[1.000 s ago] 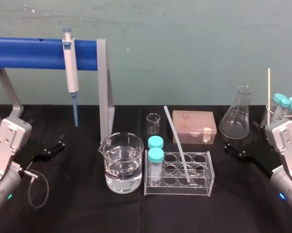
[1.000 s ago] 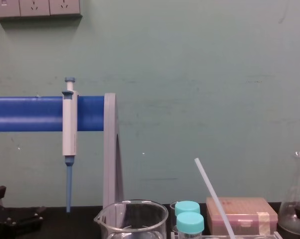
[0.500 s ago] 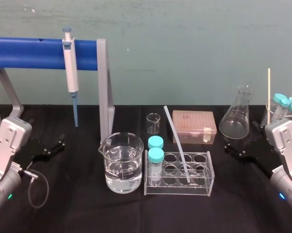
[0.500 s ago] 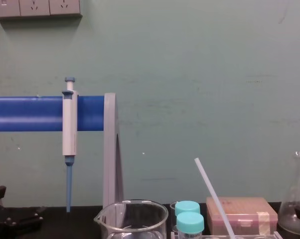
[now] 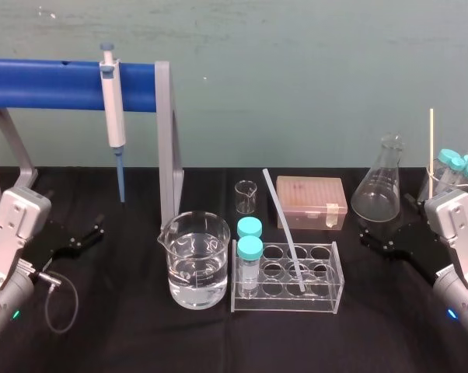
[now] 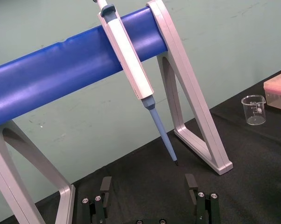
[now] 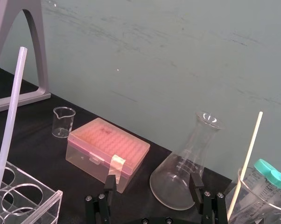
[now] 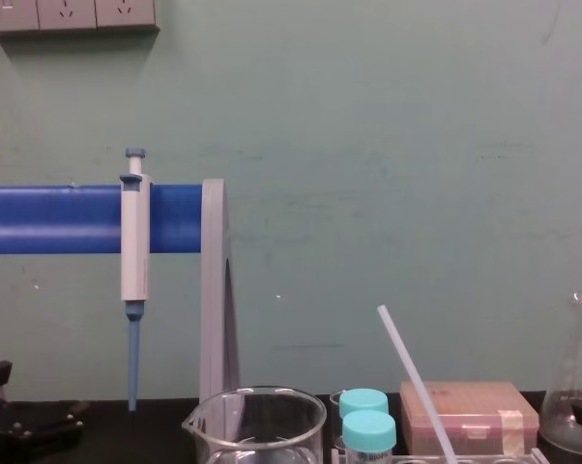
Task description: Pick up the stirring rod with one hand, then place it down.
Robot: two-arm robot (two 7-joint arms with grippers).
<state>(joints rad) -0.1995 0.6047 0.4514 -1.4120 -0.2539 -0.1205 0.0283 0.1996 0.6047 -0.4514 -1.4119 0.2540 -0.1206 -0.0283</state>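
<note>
I should lift the stirring rod out of the clear rack (image 7: 26, 196), so next I should grab the stirring rod by its upper part (image 7: 18, 74) with my right gripper.
The stirring rod (image 5: 284, 229) is a thin translucent-white rod leaning in a clear test-tube rack (image 5: 327, 299) at the table's middle, its top tilted back and left. The rod (image 8: 417, 387) also rises in the chest view, and the rod (image 7: 10, 121) crosses the right wrist view. My right gripper (image 5: 383, 221) rests open on the black table to the right of the rack, near the flask; its fingers (image 7: 110, 183) hold nothing. My left gripper (image 5: 90, 233) is parked open at the far left, its fingers (image 6: 105, 184) apart and empty.
A beaker of water (image 5: 193, 260) and two teal-capped vials (image 5: 249, 249) stand left of the rod. Behind are a small beaker (image 5: 246, 196), a pink tip box (image 5: 310, 202) and a conical flask (image 5: 378, 183). A pipette (image 5: 112, 116) hangs on the blue stand (image 5: 55, 81).
</note>
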